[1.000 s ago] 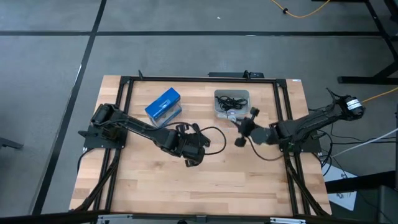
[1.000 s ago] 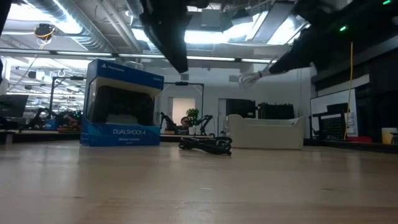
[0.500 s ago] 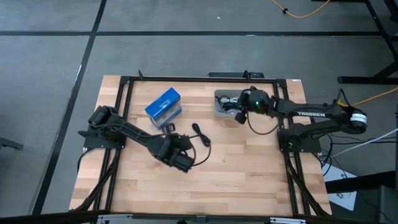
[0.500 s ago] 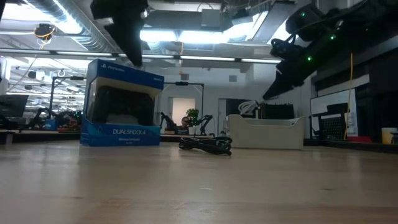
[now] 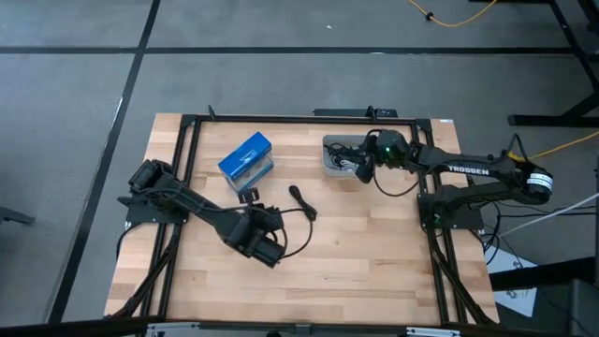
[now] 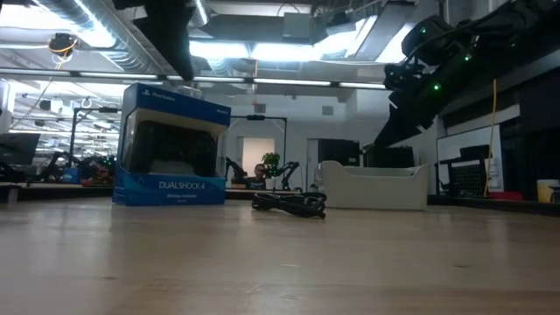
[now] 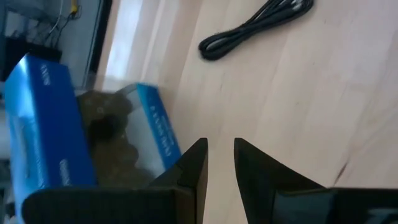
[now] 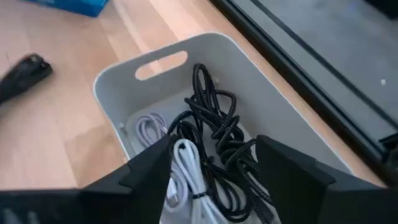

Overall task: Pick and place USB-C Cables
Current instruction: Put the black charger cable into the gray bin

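The bundled black cable needs to go in the gray bin, so my right gripper will grip the cable's coiled parts beside the tie next.
A gray bin (image 8: 124, 68) at the table's far side holds several USB-C cables: tangled black ones (image 8: 214, 124) and silver-white ones (image 8: 186, 162). My right gripper (image 8: 212, 143) hovers open just above the bin (image 5: 328, 142), with nothing between its fingers. One more bundled black cable (image 5: 299, 198) lies flat on the wood near the table's middle, also seen in the left wrist view (image 7: 255, 28). My left gripper (image 7: 221, 144) hangs above the table toward the near side (image 5: 270, 253), its fingers a narrow gap apart with nothing between them.
A blue box (image 5: 246, 157) stands on the table left of the bin and shows close in the left wrist view (image 7: 56, 124). A black frame (image 5: 187, 122) runs around the tabletop. Bare wood (image 5: 356, 262) stretches across the near half.
My right gripper has carried a silver-white cable from the table's middle toward the far edge, over the bin, then opened. The cable no longer hangs below it and lies in the bin. My left gripper has drawn back toward the near and left edges.
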### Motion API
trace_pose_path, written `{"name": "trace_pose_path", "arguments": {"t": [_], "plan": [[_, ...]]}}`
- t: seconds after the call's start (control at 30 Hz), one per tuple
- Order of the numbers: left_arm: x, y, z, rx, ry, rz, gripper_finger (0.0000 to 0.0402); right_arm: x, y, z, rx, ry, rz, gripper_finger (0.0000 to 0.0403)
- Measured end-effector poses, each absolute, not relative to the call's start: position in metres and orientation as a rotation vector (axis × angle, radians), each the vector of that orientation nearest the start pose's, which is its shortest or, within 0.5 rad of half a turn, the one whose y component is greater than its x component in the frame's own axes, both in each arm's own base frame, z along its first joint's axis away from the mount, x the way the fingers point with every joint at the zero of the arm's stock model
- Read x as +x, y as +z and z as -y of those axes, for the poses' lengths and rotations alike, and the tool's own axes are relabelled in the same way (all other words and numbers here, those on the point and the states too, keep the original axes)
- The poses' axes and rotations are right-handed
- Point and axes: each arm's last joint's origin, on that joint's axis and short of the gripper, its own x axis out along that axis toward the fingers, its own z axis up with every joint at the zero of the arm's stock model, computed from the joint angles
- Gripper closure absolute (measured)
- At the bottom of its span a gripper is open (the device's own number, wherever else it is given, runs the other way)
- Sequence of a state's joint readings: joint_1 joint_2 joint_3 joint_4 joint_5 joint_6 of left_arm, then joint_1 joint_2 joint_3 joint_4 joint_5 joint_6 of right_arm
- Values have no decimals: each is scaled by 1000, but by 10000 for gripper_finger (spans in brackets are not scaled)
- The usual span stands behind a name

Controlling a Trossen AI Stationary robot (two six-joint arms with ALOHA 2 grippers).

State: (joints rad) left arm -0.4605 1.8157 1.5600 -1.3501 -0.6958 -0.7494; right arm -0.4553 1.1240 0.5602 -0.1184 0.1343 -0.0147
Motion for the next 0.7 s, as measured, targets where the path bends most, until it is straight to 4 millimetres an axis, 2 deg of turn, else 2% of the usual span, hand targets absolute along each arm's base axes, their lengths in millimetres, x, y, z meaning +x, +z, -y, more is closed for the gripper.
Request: {"name": "trace_pose_path", "arguments": {"t": [0.1, 0.17, 0.33, 0.5, 0.7], "plan": [[295, 274, 129, 220, 688, -1149, 331, 200, 204, 97, 155, -505, -623, 160], [287, 281, 129, 195, 717, -1135, 331, 207, 210, 92, 219, -398, -538, 161], [275, 294, 137, 156, 736, -1025, 331, 224, 219, 62, 268, -145, -429, 175], [272, 295, 145, 166, 734, -974, 331, 239, 207, 27, 203, -156, -481, 183], [273, 295, 146, 159, 730, -959, 331, 264, 181, -3, 170, -158, -485, 183]]}}
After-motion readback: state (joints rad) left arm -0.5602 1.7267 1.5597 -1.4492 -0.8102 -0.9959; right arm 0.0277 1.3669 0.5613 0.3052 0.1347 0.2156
